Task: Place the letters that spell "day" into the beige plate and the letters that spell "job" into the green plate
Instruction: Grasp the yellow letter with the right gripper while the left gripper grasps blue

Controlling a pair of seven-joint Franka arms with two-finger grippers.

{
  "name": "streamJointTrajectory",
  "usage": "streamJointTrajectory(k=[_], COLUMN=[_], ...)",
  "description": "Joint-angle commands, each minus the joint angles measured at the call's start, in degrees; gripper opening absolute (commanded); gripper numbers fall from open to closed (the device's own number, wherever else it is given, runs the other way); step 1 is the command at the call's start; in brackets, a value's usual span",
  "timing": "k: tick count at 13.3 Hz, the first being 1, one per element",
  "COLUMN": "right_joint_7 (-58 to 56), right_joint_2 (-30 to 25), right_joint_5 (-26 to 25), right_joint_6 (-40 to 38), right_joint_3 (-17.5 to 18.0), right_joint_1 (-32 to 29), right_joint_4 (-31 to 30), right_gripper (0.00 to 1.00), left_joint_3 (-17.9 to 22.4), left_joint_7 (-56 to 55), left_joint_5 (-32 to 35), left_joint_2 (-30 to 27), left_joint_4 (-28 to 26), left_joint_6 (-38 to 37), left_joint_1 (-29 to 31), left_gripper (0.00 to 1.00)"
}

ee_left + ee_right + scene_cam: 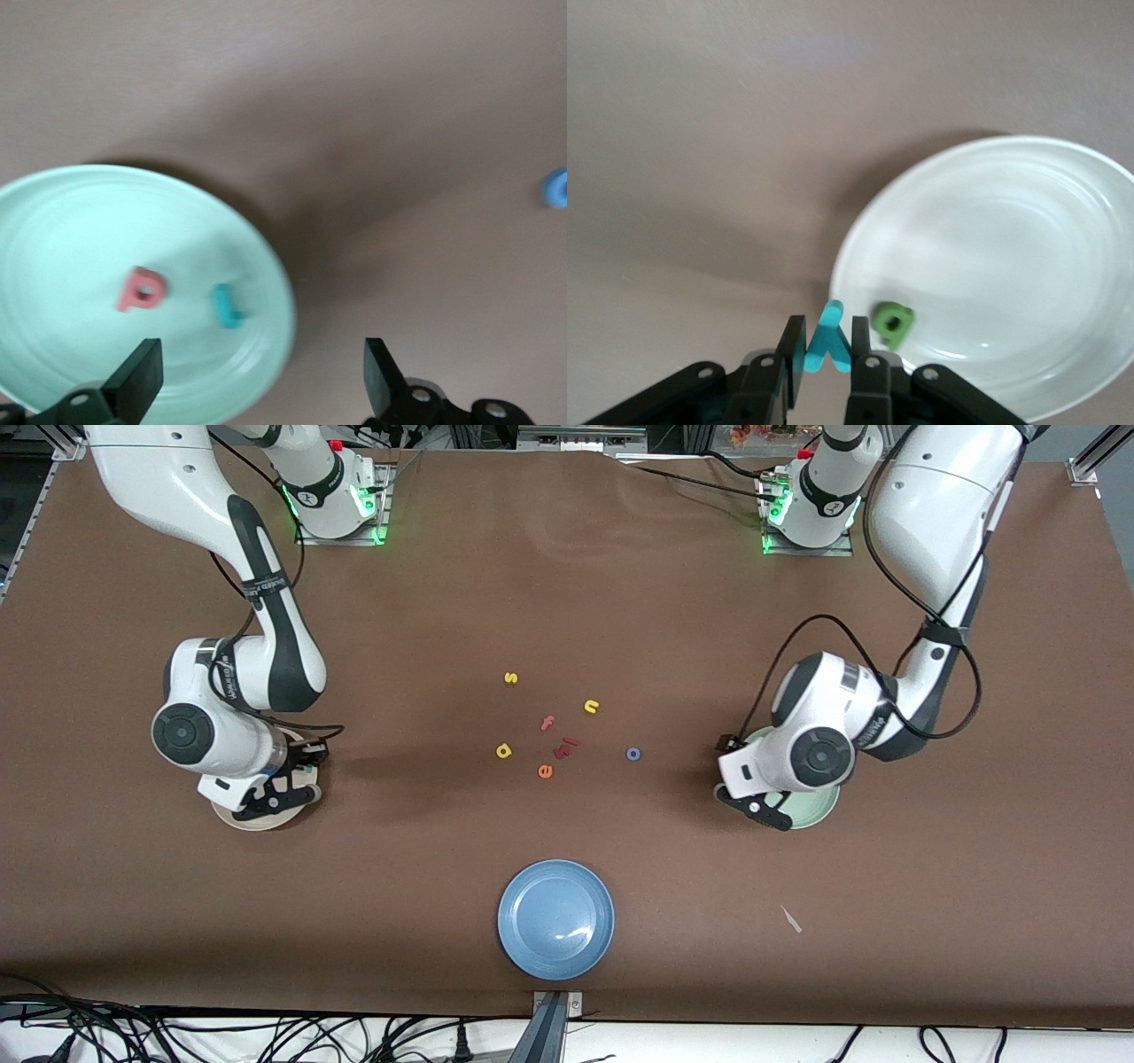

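Observation:
I will finish spelling "job" in the green plate with the blue "o", so I will grab it next with my left gripper by its round ring.
My left gripper hangs open over the rim of the green plate, nothing between its fingers. Inside the plate lie the salmon-red "b" and the teal "j". The blue "o" rests on the table among the loose letters, toward the left arm's end. My right gripper is shut on the teal "y" above the edge of the beige plate. A green looped letter lies in that plate. The yellow looped letter sits mid-table.
Mid-table lie a yellow "s", a yellow "n", a salmon "f", an orange "e" and a dark red piece. A blue plate sits nearest the front camera. A small white scrap lies beside it.

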Motion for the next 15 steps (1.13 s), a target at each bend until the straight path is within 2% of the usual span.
streamJointTrajectory(k=[1, 4, 6, 10, 13, 15], right_joint_7=[-4.95, -8.55, -8.92, -5.86, -1.10, 2.40], right_joint_2=[-2.41, -1.27, -1.27, -1.97, -1.62, -1.01], right_joint_5=[0.38, 0.38, 0.38, 2.48, 2.58, 2.49], right_joint_6=[4.85, 7.50, 7.07, 4.43, 4.51, 6.35], right_joint_3=[-0.76, -0.67, -0.41, 3.27, 9.76, 13.37], right_joint_1=[-0.68, -3.05, -3.06, -2.53, -2.18, -1.39], right_joint_4=[-5.55, -6.18, -5.30, -3.11, -1.70, -1.43], right_gripper=[0.00, 0.00, 0.98, 1.00, 1.00, 1.00], left_joint_3=[-1.55, -3.41, -3.50, -3.50, -3.50, -3.32], left_joint_7=[-12.77, -27.02, -29.16, -30.58, -29.79, -29.79], left_joint_5=[0.08, 0.17, -0.01, 0.17, 0.96, 1.74], left_joint_2=[-1.41, -0.44, 1.13, 2.72, 4.65, 5.36], left_joint_4=[-1.23, -0.71, -1.58, -2.02, -2.02, -2.02], left_joint_6=[-0.35, 2.97, 7.10, 13.96, 19.24, 19.69], left_joint_1=[-4.08, -8.82, -9.63, -11.47, -11.91, -12.18], left_gripper=[1.00, 1.00, 1.00, 1.00, 0.98, 0.84])
